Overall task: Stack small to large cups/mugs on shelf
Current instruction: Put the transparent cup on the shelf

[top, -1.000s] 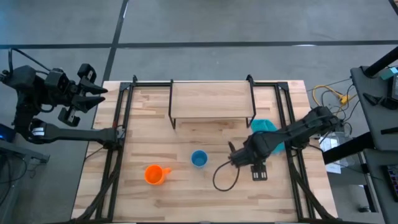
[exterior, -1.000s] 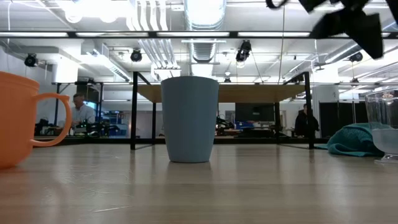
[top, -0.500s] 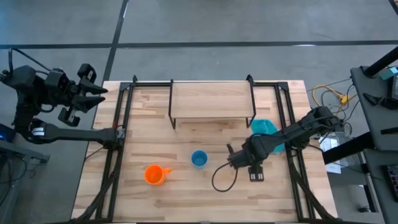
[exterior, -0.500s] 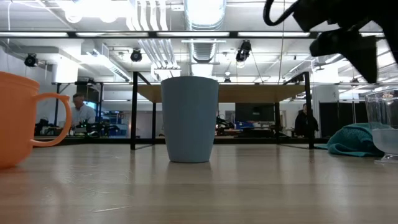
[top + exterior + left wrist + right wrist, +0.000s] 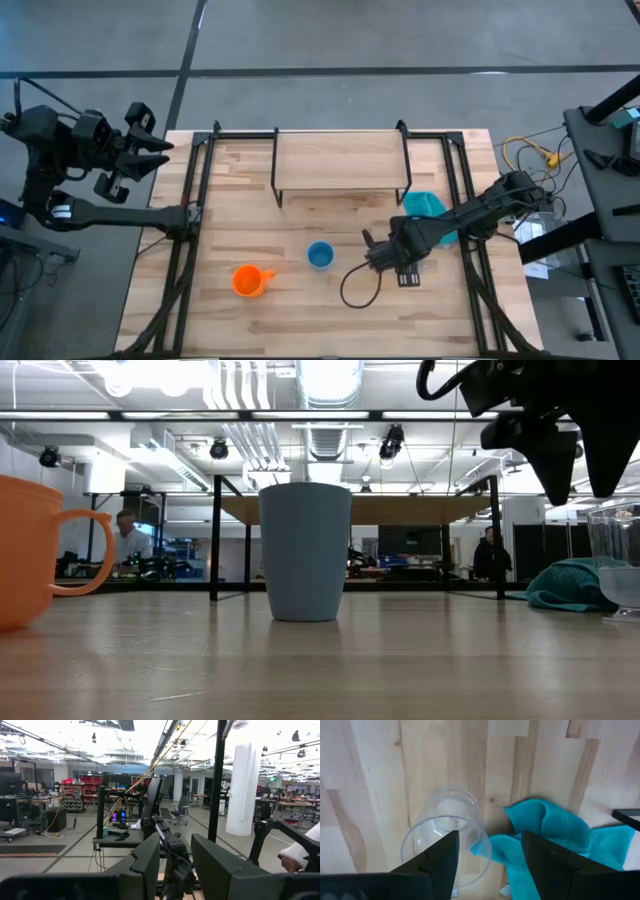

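Note:
My right gripper picks up the clear cup by its rim (image 5: 489,852) next, to stack it on the shelf.
The clear cup (image 5: 445,840) stands upright on the table beside the teal cloth (image 5: 555,840); in the low view the clear cup (image 5: 617,565) is at the right edge, and the arm hides it in the high view. My right gripper (image 5: 490,865) is open and hangs above the cup, fingers pointing down, also seen in the low view (image 5: 580,480). The blue cup (image 5: 320,255) and the orange mug (image 5: 248,281) stand on the table, left of the right gripper (image 5: 383,255). The shelf (image 5: 340,160) is at the far edge. My left gripper (image 5: 150,150) waits open beyond the table's far left corner.
Black frame rails (image 5: 195,220) run along both sides of the table. A black cable loop (image 5: 355,290) hangs from the right arm over the table, near the blue cup. The teal cloth (image 5: 425,203) lies below the shelf's right leg. Bare wood lies between the cups and the shelf.
My right gripper has come down toward the table and shifted a little toward the far left, staying over the clear cup. The cups, the mug and the cloth have kept still.

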Controlling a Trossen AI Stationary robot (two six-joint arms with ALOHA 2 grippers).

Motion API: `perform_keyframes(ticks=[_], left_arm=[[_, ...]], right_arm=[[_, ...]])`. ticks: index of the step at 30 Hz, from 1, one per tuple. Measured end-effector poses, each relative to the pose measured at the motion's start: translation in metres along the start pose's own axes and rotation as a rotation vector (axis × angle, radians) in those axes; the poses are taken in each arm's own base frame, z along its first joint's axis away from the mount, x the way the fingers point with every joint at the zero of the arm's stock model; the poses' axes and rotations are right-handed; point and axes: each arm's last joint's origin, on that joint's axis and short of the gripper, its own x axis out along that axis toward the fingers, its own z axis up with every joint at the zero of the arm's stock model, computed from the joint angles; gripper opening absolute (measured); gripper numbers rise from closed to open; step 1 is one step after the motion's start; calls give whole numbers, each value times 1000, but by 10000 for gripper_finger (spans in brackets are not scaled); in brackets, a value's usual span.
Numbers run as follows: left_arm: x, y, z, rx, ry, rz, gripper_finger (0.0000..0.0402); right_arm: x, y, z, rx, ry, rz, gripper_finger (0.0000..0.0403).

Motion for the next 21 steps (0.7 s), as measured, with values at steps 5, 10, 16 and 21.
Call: perform_keyframes(ticks=[5, 10, 16, 21], left_arm=[[0, 0, 0, 0, -1, 0, 99], [0, 0, 0, 0, 0, 0, 99], [0, 0, 0, 0, 0, 0, 99], [0, 0, 0, 0, 0, 0, 99]], right_arm=[[6, 0, -1, -5, 6, 3, 210], [12, 0, -4, -5, 43, 39, 210], [17, 0, -5, -5, 50, 42, 210], [22, 0, -5, -5, 40, 45, 209]])
